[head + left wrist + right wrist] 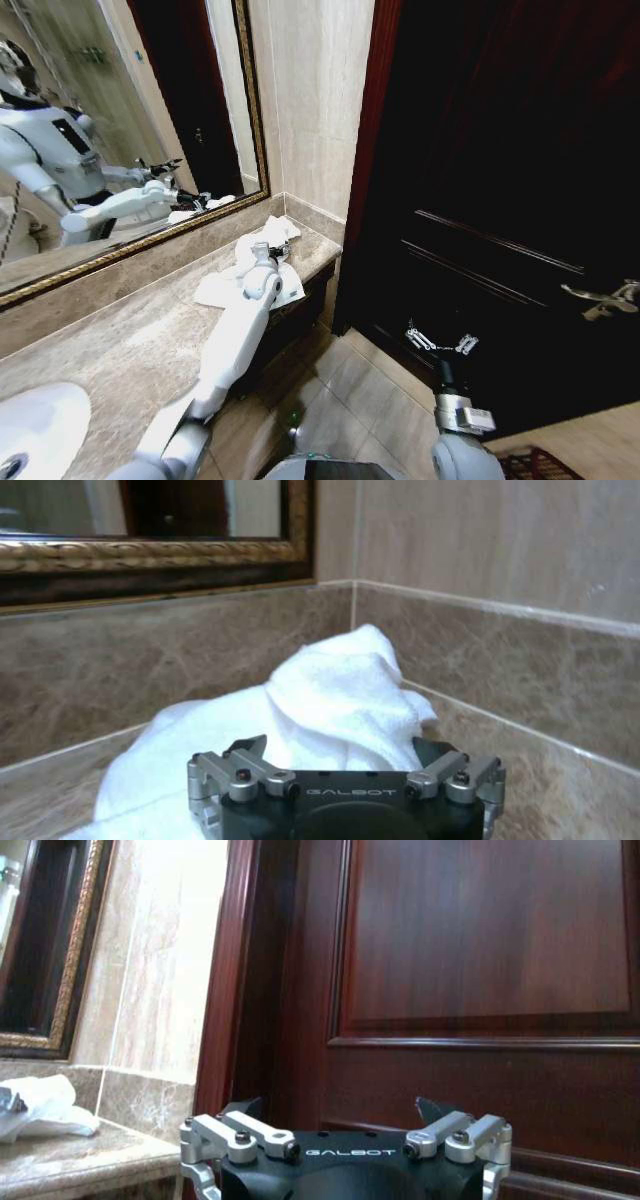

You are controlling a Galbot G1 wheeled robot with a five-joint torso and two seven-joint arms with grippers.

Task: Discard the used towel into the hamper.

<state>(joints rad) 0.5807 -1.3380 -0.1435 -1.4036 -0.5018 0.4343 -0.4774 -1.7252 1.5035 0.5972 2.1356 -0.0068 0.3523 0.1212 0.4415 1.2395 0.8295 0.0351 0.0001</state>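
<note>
I need to grab the used towel [232, 283] next with my left gripper by its raised fold [281, 231], because the rest of the towel lies loose across the counter.
The used towel [232, 283] is white and lies crumpled on the marble counter [120, 350], in the corner by the side wall. My left gripper [268, 246] reaches over it. In the left wrist view the left gripper [340, 747] is open, its fingers on either side of a raised fold of the towel [330, 697]. My right gripper [441, 343] hangs open in front of the dark wooden door, holding nothing; the right wrist view shows the right gripper [338, 1108] and the towel [45, 1102] far off. A bit of dark reddish weave, the hamper [535, 466], sits on the floor at the lower right.
A gold-framed mirror [120, 130] runs along the wall behind the counter. A white sink [40, 425] is set in the counter's near end. The dark door [500, 180] with its metal handle [600, 298] stands close on the right. Tiled floor [340, 390] lies between counter and door.
</note>
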